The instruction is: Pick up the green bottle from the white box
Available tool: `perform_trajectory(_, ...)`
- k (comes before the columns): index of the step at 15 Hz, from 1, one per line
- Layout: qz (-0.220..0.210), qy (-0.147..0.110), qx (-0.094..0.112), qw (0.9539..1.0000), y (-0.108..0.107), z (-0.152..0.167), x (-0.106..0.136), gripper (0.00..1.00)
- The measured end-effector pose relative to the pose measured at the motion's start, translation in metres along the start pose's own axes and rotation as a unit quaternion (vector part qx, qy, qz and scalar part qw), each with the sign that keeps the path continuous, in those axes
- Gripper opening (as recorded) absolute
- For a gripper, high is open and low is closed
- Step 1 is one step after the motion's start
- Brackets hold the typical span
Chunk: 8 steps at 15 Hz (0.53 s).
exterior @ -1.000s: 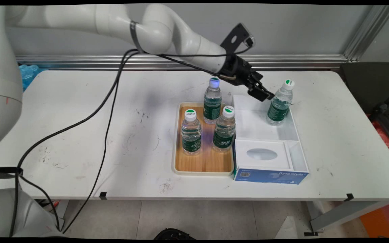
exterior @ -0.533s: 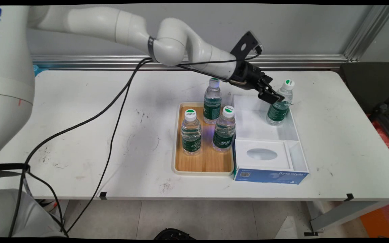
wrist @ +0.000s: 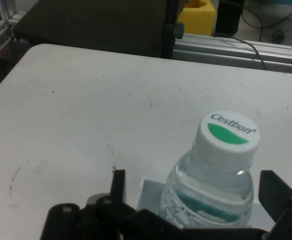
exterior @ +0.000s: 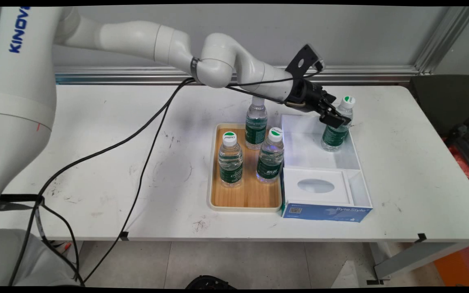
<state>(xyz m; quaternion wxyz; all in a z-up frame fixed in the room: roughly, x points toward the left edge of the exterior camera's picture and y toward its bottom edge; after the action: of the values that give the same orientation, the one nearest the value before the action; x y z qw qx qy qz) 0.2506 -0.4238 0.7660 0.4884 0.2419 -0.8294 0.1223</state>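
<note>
My gripper grabs the water bottle by its part below the cap (exterior: 346, 110) next, to move it from the white box onto the wooden tray.
A clear water bottle (exterior: 334, 137) with a green label and a white cap stands upright in the far right corner of an open white box (exterior: 308, 149). My black gripper (exterior: 336, 119) reaches in from the left at the bottle's shoulder, just under the cap. Seen from the hand, the bottle (wrist: 213, 187) stands between the two fingers (wrist: 118, 181), with a gap on each side. The gripper (wrist: 196, 184) is open and grips nothing.
Three more upright bottles (exterior: 230, 161) (exterior: 270, 159) (exterior: 255, 124) stand on a wooden tray (exterior: 214, 175) just left of the box. The box's near part holds a white insert (exterior: 316, 186) above a blue side panel. Black cables (exterior: 145, 134) hang from the arm over the table's left half.
The gripper has moved right and slightly down, from beside the bottle in the box to around its shoulder. The bottles have not moved.
</note>
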Motion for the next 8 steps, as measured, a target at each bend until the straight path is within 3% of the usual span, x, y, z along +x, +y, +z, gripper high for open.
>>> perform_trajectory(8,-0.004,0.004,-0.006,1.0000,0.002,0.014,-0.006,1.00)
